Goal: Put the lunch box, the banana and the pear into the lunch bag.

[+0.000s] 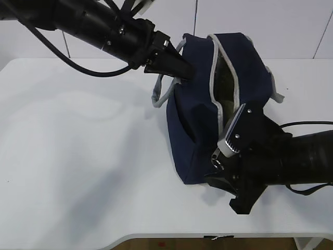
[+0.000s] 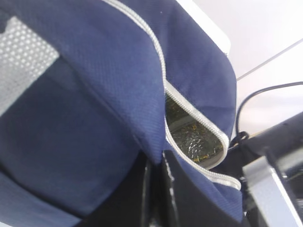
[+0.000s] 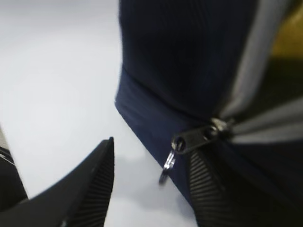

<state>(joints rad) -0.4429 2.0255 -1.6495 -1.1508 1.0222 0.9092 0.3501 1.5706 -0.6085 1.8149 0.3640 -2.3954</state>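
The metal zipper pull has its slider (image 3: 219, 126) close against the navy fabric, so my right gripper next needs to grab the pull by its dangling ring end (image 3: 170, 159).
The navy lunch bag (image 1: 197, 120) lies on the white table with its grey-edged zipper mouth gaping. At the bag's top left corner my left gripper (image 1: 179, 70) is shut on a fold of the navy fabric (image 2: 155, 165). My right gripper (image 1: 218, 164) stands open at the bag's near lower corner. Between its ribbed fingers (image 3: 94, 184) hangs the metal ring pull (image 3: 166, 166), touched by neither. Inside the mouth I see shiny lining (image 2: 194, 137) and a yellow patch (image 3: 289, 33) that I cannot identify. The lunch box, the banana and the pear are out of view.
A grey webbing handle (image 1: 158, 96) loops out from the bag's left side under the left arm. The white table (image 1: 78, 156) runs to its front edge (image 1: 156, 237). A black cable (image 1: 304, 124) trails behind the right arm.
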